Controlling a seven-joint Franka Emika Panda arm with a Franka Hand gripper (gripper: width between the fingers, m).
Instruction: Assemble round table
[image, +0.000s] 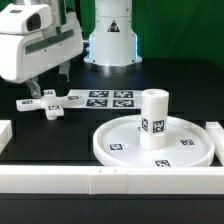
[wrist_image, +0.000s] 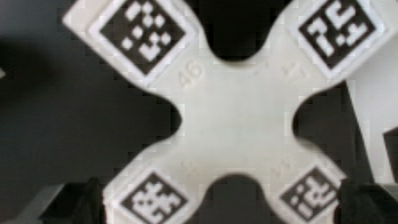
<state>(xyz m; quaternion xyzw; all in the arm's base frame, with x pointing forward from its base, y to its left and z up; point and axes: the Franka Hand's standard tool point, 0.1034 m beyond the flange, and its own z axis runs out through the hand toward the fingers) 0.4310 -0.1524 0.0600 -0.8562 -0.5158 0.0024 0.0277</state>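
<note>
I need to lower my gripper before I close it. My fingers are above the cross-shaped piece (image: 47, 104) in the exterior view and would miss it if I closed now.
The flat white cross-shaped piece (image: 47, 104) lies on the black table at the exterior view's left, and it fills the wrist view (wrist_image: 222, 100) with a tag on each arm. My gripper (image: 46, 88) hovers just above it, open, with its dark fingertips (wrist_image: 71, 203) on either side of two of the cross's arms (wrist_image: 222, 207). It holds nothing. The large rimmed round disc (image: 120, 143) lies at the exterior view's right. The short cylinder leg (image: 152, 118) stands upright on the disc.
The marker board (image: 110, 99) lies behind the disc, close to the cross piece. Long white border rails run along the front (image: 100, 180), the left (image: 5, 135) and the right (image: 215, 135). The arm's white base (image: 110, 35) stands at the back.
</note>
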